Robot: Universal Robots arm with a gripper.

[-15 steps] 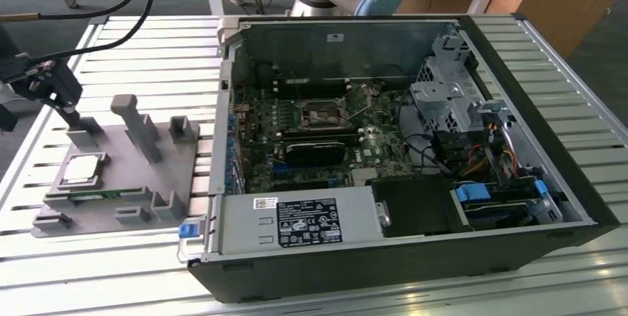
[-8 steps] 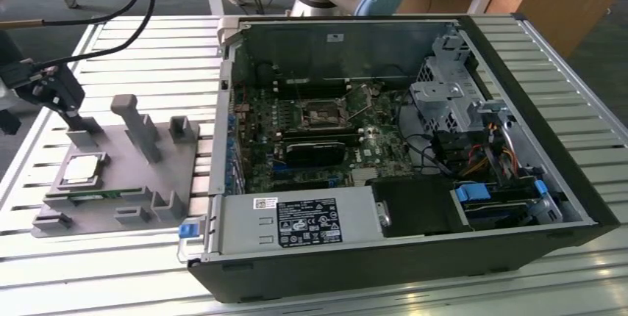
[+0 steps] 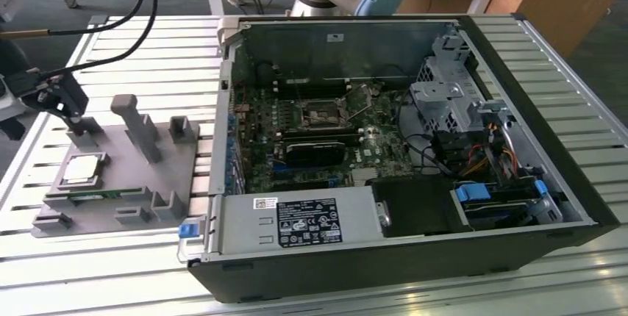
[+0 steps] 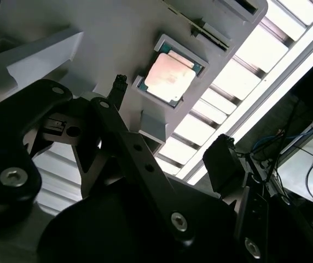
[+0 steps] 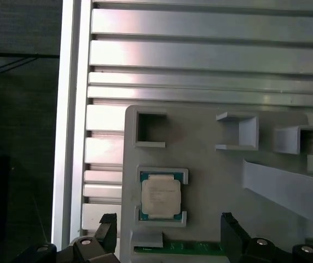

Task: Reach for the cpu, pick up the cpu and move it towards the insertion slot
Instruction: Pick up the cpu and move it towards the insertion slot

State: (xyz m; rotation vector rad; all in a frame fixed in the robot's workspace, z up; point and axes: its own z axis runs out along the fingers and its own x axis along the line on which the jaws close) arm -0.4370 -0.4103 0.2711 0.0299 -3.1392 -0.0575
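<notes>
Next, my gripper grabs the cpu by its open side edges, as the holder's raised sides wrap the cpu's other two edges.
The cpu point(image 3: 84, 168) is a small square chip with a shiny metal top. It lies flat in a framed nest on the grey fixture plate point(image 3: 167, 176), at the exterior view's left. Both wrist views show the cpu point(image 4: 170, 76) point(image 5: 160, 196) from above. My gripper point(image 3: 67, 110) hovers above the fixture, a little behind the chip and apart from it. It stands open point(image 5: 168, 226), with nothing between its black fingertips point(image 4: 118, 90). The insertion slot point(image 3: 322, 115) is a dark square socket with a silvery frame on the motherboard inside the open computer case.
Tall grey posts point(image 3: 132, 125) rise from the fixture close to the gripper. A green memory stick point(image 3: 93, 195) lies in front of the chip. The case wall point(image 3: 228, 95) stands between fixture and socket. A black block point(image 3: 314, 151) sits near the socket. The slatted table edge point(image 5: 66, 137) is close.
</notes>
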